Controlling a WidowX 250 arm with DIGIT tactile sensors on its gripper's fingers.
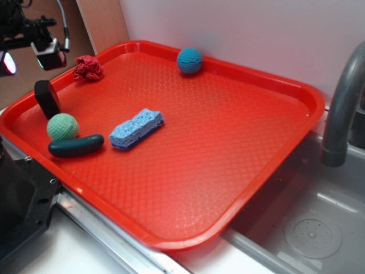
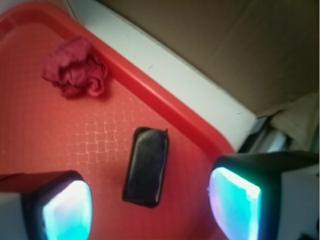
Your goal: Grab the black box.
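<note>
The gripper grabs the black box [image 1: 47, 98] by its long side edges next, to lift the box from the red tray.
The black box [image 1: 47, 98] stands upright near the left rim of the red tray [image 1: 239, 142], just behind the green knitted ball [image 1: 63, 127]. From the wrist view I look down on the black box [image 2: 146, 166], which lies between and a little ahead of my two glowing fingertips. My gripper [image 2: 150, 210] is open and wide apart, with nothing touching the pads [image 2: 67, 212]. In the exterior view the gripper [image 1: 43, 48] hangs at the upper left, above and behind the box, only partly in frame.
A crumpled red cloth [image 1: 88, 68] lies at the tray's back left, also seen as the red cloth [image 2: 75, 69]. A dark green cucumber shape [image 1: 76, 145], a blue sponge [image 1: 137, 128] and a blue ball [image 1: 189, 60] sit on the tray. A sink and grey faucet [image 1: 342, 103] are at right.
</note>
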